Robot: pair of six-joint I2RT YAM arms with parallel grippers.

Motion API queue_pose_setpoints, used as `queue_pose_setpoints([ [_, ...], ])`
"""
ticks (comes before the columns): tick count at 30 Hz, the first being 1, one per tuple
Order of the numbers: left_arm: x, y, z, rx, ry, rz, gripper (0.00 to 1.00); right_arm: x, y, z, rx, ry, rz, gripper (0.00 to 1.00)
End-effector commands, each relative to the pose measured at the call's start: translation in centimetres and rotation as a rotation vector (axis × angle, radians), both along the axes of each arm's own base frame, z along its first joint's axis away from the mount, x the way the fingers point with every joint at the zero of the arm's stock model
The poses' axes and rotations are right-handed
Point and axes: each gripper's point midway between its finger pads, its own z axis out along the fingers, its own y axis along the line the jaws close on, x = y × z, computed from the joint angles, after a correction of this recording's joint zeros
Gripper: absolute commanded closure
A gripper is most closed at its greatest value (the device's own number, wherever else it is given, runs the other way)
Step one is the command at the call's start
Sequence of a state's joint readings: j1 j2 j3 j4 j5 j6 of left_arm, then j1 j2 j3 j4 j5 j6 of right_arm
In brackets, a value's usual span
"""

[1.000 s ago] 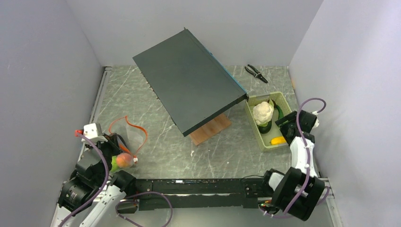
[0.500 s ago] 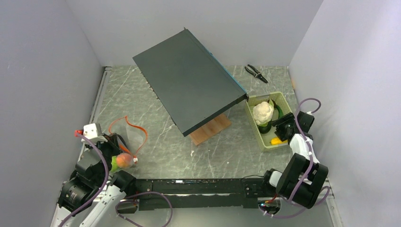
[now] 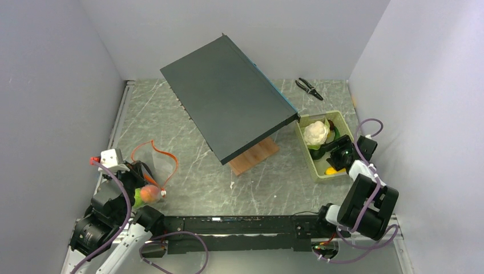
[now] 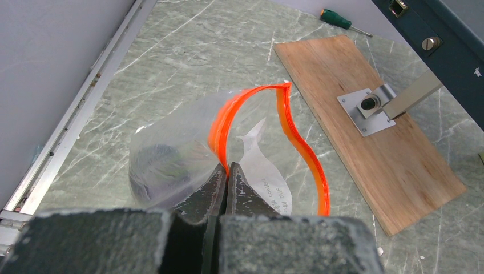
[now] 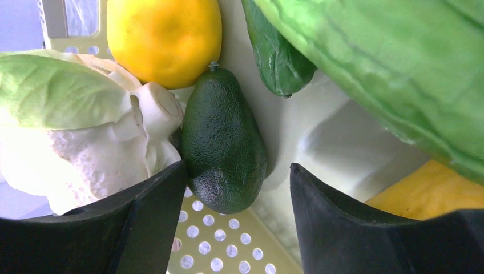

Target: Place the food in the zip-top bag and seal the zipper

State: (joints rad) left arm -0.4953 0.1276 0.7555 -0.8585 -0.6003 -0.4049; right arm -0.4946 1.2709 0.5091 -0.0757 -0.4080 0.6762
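Observation:
Next, my right gripper picks up the avocado across its wide body (image 3: 315, 153) (image 5: 227, 158), stem end free, to place it through the zip-top bag's opening.
The zip-top bag (image 3: 155, 164) lies at the near left, its mouth standing open. My left gripper (image 4: 225, 169) is shut on the orange-red zipper (image 4: 228, 114) at the mouth's near edge. A dark piece (image 4: 157, 165) shows through the clear plastic. An orange piece (image 3: 150, 194) and a green one (image 3: 138, 198) sit beside the left gripper (image 3: 145, 174); I cannot tell whether they are inside. My right gripper (image 5: 238, 171) is open inside the pale green tray (image 3: 318, 116). A dark green avocado (image 5: 224, 151) touches its left finger; the right finger stands apart. White cauliflower (image 5: 85, 148) and a yellow fruit (image 5: 164, 40) lie beside it.
A large green vegetable (image 5: 394, 68) and a yellow piece (image 3: 331, 170) also lie in the tray. A dark tilted panel (image 3: 228, 103) on a wooden board (image 3: 254, 157) stands mid-table. Pliers (image 3: 309, 88) lie at the back right, a screwdriver (image 4: 342, 21) behind the board.
My right gripper has reached leftward deeper into the tray, up to the avocado and cauliflower, and the cauliflower has shifted slightly back. The left gripper and bag have not moved.

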Motion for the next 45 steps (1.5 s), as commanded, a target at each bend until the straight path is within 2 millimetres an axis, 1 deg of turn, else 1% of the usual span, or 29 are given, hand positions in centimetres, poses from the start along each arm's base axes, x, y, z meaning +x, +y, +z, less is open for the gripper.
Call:
queue_pose_setpoints([
  [1,0.2,0.1,0.7,-0.007,-0.025,0.013,1.0,0.4,0.8,0.1,0.031,-0.049,0.036,0.29],
  [3,0.3,0.1,0.7,-0.006,-0.019,0.015,1.0,0.9,0.8,0.2,0.038,-0.065,0.046,0.27],
  [5,0.3,0.1,0.6,-0.006,-0.017,0.016,1.0,1.2,1.1,-0.3,0.066,-0.059,0.056,0.26],
  [8,0.4,0.1,0.6,-0.003,-0.017,0.015,1.0,1.1,1.2,-1.4,0.092,-0.032,0.047,0.21],
  [11,0.3,0.1,0.6,-0.005,-0.012,0.018,1.0,0.9,1.1,-2.2,0.095,-0.006,0.033,0.21],
  [15,0.4,0.1,0.6,-0.002,-0.016,0.017,1.0,0.6,0.8,-3.1,0.105,0.042,0.009,0.24],
  [18,0.4,0.1,0.5,0.0,-0.007,0.016,1.0,0.7,0.9,-3.1,0.082,0.091,0.037,0.25],
  [20,0.4,0.1,0.5,0.0,-0.008,0.018,1.0,0.3,1.2,-3.2,0.044,0.139,0.062,0.24],
  [23,0.4,0.1,0.7,-0.003,-0.017,0.017,1.0,0.0,1.1,-2.8,-0.019,0.15,0.076,0.22],
  [26,0.3,0.2,0.7,-0.008,-0.019,0.02,1.0,-0.3,1.0,-2.2,-0.061,0.154,0.07,0.22],
  [27,0.2,0.2,0.7,-0.009,-0.021,0.019,1.0,-0.4,1.1,-2.1,-0.063,0.151,0.069,0.23],
  [30,0.2,0.2,0.7,-0.01,-0.027,0.016,1.0,-0.5,1.2,-2.1,-0.058,0.137,0.062,0.39],
  [32,0.2,0.2,0.7,-0.01,-0.024,0.015,1.0,-0.6,1.5,-2.1,-0.046,0.133,0.063,0.48],
  [35,0.2,0.2,0.7,-0.011,-0.023,0.018,1.0,-0.6,1.6,-1.7,-0.042,0.121,0.058,0.5],
  [37,0.2,0.2,0.7,-0.01,-0.025,0.016,1.0,-0.5,1.4,-1.1,-0.055,0.106,0.043,0.51],
  [38,0.2,0.2,0.7,-0.01,-0.024,0.016,1.0,-0.5,1.2,-0.8,-0.066,0.098,0.036,0.54],
  [42,0.1,0.3,0.7,-0.013,-0.024,0.019,1.0,-0.5,0.4,1.3,-0.122,0.057,0.002,0.61],
  [45,0.1,0.2,0.8,-0.014,-0.028,0.017,1.0,-0.7,-0.6,3.1,-0.178,0.029,-0.037,0.64],
])
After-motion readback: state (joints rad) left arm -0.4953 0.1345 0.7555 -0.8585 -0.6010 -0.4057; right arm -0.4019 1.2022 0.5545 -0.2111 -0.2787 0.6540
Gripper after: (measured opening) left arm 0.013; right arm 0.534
